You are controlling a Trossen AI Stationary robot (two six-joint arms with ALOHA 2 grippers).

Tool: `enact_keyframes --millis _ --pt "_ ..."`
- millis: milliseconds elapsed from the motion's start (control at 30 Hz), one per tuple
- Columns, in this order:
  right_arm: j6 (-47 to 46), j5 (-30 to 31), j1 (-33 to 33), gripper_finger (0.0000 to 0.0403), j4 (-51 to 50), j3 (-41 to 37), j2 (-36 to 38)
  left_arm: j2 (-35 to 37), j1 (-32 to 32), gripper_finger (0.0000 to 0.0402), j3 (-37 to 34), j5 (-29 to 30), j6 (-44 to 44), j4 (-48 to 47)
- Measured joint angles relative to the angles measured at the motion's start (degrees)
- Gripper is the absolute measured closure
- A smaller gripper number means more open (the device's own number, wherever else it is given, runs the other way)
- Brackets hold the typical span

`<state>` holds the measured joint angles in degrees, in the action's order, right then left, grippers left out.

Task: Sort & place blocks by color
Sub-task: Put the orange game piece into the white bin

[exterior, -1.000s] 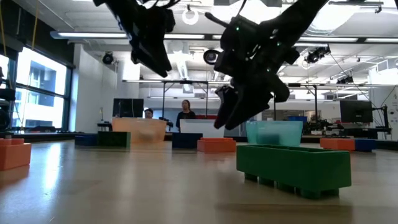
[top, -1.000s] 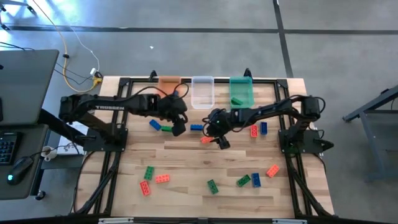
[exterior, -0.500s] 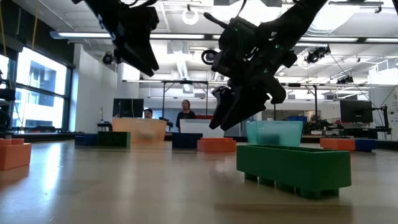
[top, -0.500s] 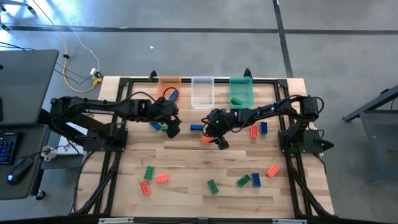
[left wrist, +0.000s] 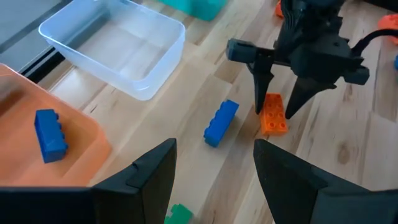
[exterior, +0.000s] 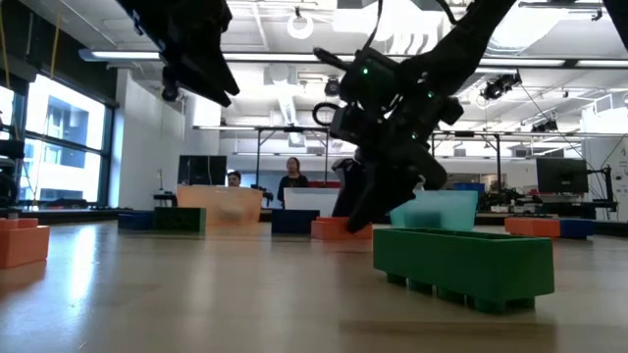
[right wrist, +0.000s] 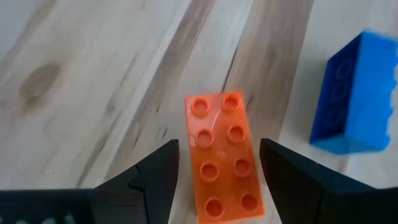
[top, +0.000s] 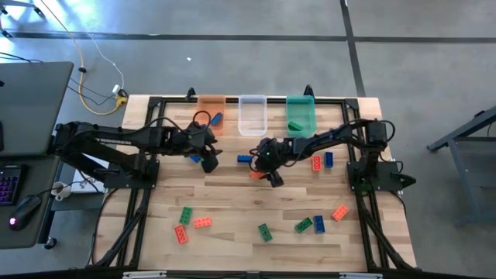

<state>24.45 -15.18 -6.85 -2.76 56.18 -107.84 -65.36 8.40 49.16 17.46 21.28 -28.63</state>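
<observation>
The robot's right gripper needs to take the orange block by its two long sides, and then the orange block goes into the clear bin [top: 253, 115].
An orange block [right wrist: 224, 155] lies flat on the table, studs up, also seen in the high view [top: 254, 175]. My right gripper [right wrist: 214, 180] is open, low over the block, with one finger on either side of it [left wrist: 273, 115]; no touch shows. A blue block [left wrist: 221, 122] lies just beside it on the table. My left gripper [left wrist: 214, 180] is open with nothing between its fingers and hovers left of centre [top: 210, 163], near the orange bin [top: 211, 105]. Another blue block [left wrist: 50, 134] lies in that bin.
A clear bin [top: 253, 115] and a green bin [top: 301, 114] holding a green block stand at the far edge. A red block [top: 316, 163] and a blue one [top: 328, 160] lie right of centre. Several blocks are scattered along the near side [top: 265, 231].
My left gripper has drawn back toward the table's left edge, still open, leaving the blue block in the orange bin in plain view. My right gripper has sunk toward the orange block, its fingers still apart. No block has moved.
</observation>
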Motion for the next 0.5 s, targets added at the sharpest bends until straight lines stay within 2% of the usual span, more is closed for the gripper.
enact_keyframes --millis 167,367,500 --pt "-0.3 0.1 0.1 0.0205 -1.8 0.1 -0.5 0.7 0.0 0.0199 -0.4 1.1 0.2 0.1" --pt "-3.7 0.6 0.2 0.0285 -2.3 0.1 -0.4 0.7 1.4 0.0199 -0.4 1.3 -1.6 0.0" --pt "-6.1 0.3 0.2 0.0288 -2.6 0.1 -0.3 0.8 3.6 0.0199 -0.4 1.4 -4.6 0.0"
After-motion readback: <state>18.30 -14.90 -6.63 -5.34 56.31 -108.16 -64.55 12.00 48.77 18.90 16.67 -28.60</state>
